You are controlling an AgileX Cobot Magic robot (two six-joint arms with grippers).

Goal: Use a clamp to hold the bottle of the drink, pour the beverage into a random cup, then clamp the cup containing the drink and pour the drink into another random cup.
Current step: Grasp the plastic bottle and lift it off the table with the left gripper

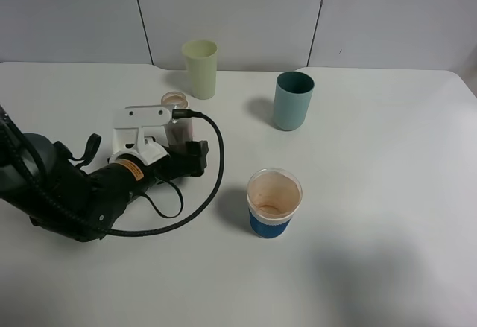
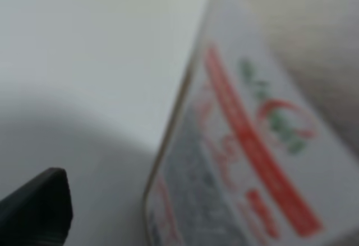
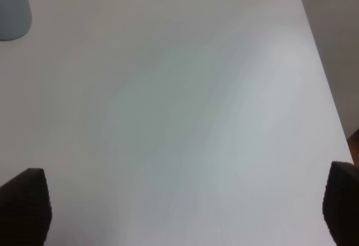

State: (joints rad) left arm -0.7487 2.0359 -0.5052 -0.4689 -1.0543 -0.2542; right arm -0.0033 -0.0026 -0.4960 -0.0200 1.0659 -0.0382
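Next, the left gripper takes hold of the bottle's body [image 1: 182,131], so its open top [image 1: 174,100] stays free to pour the drink.
The drink bottle [image 1: 177,108] stands upright at the back left, with an open pinkish top. My left gripper [image 1: 188,147] is at its side. In the left wrist view the bottle's white label with red and green print [image 2: 252,162] covers the right half of the frame, blurred. One black fingertip [image 2: 39,204] stands apart from it, and the other finger is hidden. A pale yellow cup [image 1: 200,68], a teal cup [image 1: 293,100] and a clear cup with a blue base [image 1: 273,202], stained brown inside, stand on the table. My right gripper [image 3: 182,207] is open over bare table.
The white table [image 1: 387,193] runs to a grey wall at the back. The left arm's black cable [image 1: 216,170] loops toward the clear cup. The teal cup shows at a corner of the right wrist view [image 3: 11,10]. The table's edge [image 3: 322,78] is near the right gripper.
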